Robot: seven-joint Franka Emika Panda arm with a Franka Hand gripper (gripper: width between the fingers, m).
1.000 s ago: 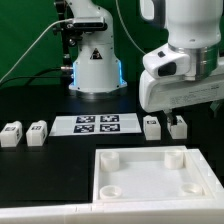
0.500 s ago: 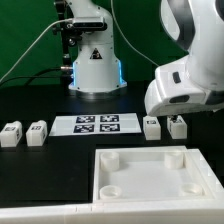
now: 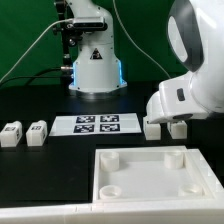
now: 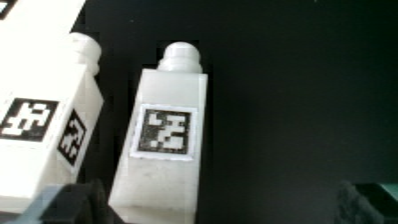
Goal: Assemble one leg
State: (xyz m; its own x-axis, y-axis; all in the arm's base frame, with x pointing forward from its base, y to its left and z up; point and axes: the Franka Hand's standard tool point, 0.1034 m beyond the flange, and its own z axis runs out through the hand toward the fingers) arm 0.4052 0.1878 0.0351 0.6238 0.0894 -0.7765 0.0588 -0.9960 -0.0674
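Next, my gripper grabs the white leg by its tagged body (image 4: 164, 135), so the leg's rounded end stays free to enter the plate's socket.
Four white legs with tags lie on the black table. Two are at the exterior view's left (image 3: 11, 135) (image 3: 37, 133) and two at its right (image 3: 150, 128) (image 3: 178, 128). The arm's white hand (image 3: 185, 98) hangs low over the right pair and hides the fingers there. In the wrist view my gripper (image 4: 222, 205) is open and empty. One leg (image 4: 169, 130) lies between the fingers, close to one fingertip (image 4: 71, 205) and apart from the other. A second leg (image 4: 45, 110) lies beside it, outside the jaws.
The large white square plate (image 3: 100, 170) with corner sockets lies at the front. The marker board (image 3: 93, 123) lies in the middle of the table. The robot base (image 3: 95, 65) stands at the back.
The arm has come down and shifted toward the exterior view's right, and now sits lower over the two right legs. No leg has moved.
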